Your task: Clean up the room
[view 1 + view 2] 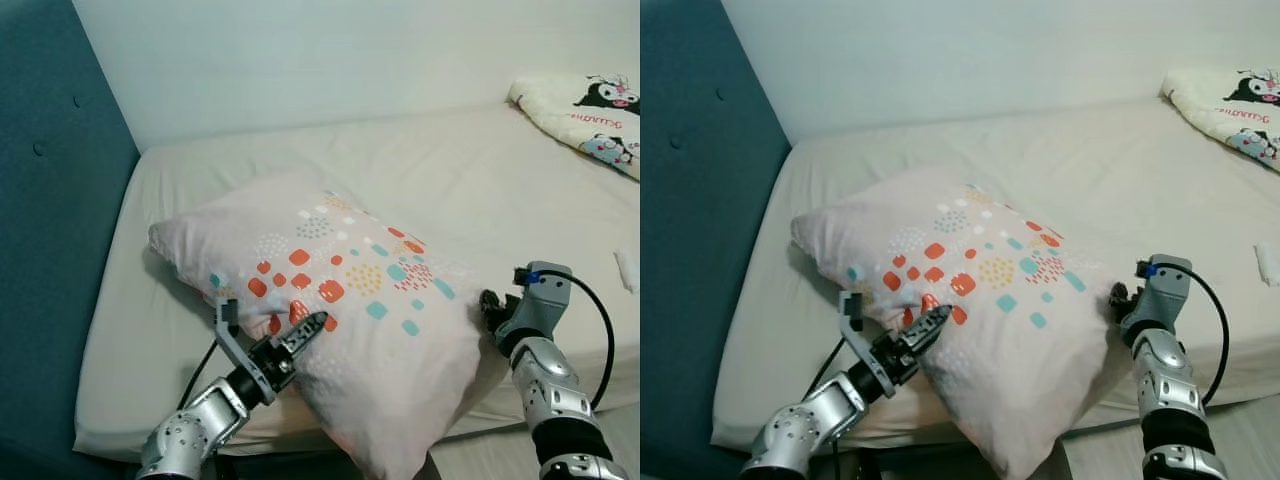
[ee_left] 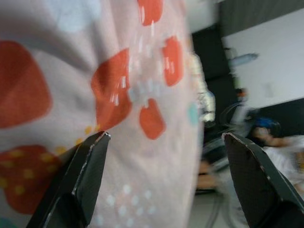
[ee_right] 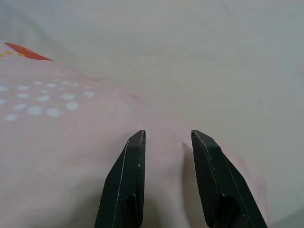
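My left gripper is open, but the pillow's plump body is far wider than its open fingers. It needs to grab the pillow next by a fold of its printed cover (image 1: 290,318).
A pale pink pillow (image 1: 340,290) with orange and teal patches lies slantwise on the bed (image 1: 480,180), its near corner hanging over the front edge. My left gripper (image 1: 272,312) is open at the pillow's front left side, one finger pressed on the printed fabric and the other standing up beside it. In the left wrist view the fingers (image 2: 85,175) spread wide with the pillow (image 2: 71,71) between them. My right gripper (image 1: 490,305) sits at the pillow's right corner. In the right wrist view it (image 3: 167,135) is open over the pink fabric (image 3: 71,156).
A teal padded headboard (image 1: 50,250) runs along the left of the bed. A cream blanket with cartoon prints (image 1: 590,115) lies at the back right corner. A small white object (image 1: 628,270) rests at the right edge of the mattress. A white wall stands behind.
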### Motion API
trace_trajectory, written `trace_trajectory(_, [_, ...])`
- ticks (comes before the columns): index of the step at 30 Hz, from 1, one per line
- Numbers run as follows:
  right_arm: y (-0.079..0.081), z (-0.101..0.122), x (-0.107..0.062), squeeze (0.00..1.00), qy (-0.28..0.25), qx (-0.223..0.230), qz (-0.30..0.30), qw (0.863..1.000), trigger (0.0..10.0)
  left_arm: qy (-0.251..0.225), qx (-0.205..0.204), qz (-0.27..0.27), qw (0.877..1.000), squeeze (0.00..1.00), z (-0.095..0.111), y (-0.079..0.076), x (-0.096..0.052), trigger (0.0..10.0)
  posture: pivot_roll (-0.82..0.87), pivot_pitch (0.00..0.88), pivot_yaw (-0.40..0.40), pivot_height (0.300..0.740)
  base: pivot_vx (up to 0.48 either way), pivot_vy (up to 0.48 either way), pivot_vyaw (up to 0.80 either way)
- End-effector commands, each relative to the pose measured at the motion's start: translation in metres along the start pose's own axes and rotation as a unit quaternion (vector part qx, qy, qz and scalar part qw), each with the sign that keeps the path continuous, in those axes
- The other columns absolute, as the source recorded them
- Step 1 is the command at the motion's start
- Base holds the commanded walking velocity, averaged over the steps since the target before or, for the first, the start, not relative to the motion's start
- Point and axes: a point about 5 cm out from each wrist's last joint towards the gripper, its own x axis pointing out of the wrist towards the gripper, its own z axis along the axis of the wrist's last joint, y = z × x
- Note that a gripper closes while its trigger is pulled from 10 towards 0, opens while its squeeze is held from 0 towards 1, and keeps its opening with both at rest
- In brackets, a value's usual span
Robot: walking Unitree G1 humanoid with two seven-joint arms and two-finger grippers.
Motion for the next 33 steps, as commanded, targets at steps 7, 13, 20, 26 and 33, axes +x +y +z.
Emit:
trace_trajectory(7, [0.001,-0.004,-0.002,0.0,0.003,-0.003,0.003,1.0,10.0,-0.018,0.037,0.111,0.993,0.0,-0.009,0.019,0.008,10.0,-0.2,0.101,0.019,0.591,0.0,0.0,0.0])
trace_trajectory(13, [0.002,-0.006,-0.003,0.0,0.004,0.001,0.003,1.0,10.0,-0.046,0.105,0.195,0.974,0.0,0.007,0.037,0.0,10.0,-0.2,0.105,0.025,0.591,0.0,0.0,0.0])
trace_trajectory(20, [0.002,-0.007,-0.003,0.0,0.005,0.001,0.003,1.0,10.0,-0.077,0.154,0.249,0.953,0.0,0.022,0.049,-0.009,10.0,-0.2,0.106,0.025,0.591,0.0,0.0,0.0])
trace_trajectory(26, [0.002,-0.007,-0.003,0.0,0.005,0.001,0.002,1.0,10.0,-0.079,0.126,0.227,0.962,0.0,0.021,0.05,-0.008,10.0,-0.2,0.107,0.024,0.591,0.0,0.0,0.0])
trace_trajectory(33, [0.002,-0.007,-0.004,0.0,0.005,0.001,0.004,1.0,10.0,-0.062,0.05,0.126,0.989,0.0,-0.01,0.026,0.015,10.0,-0.21,0.105,0.02,0.591,0.0,0.0,0.0])
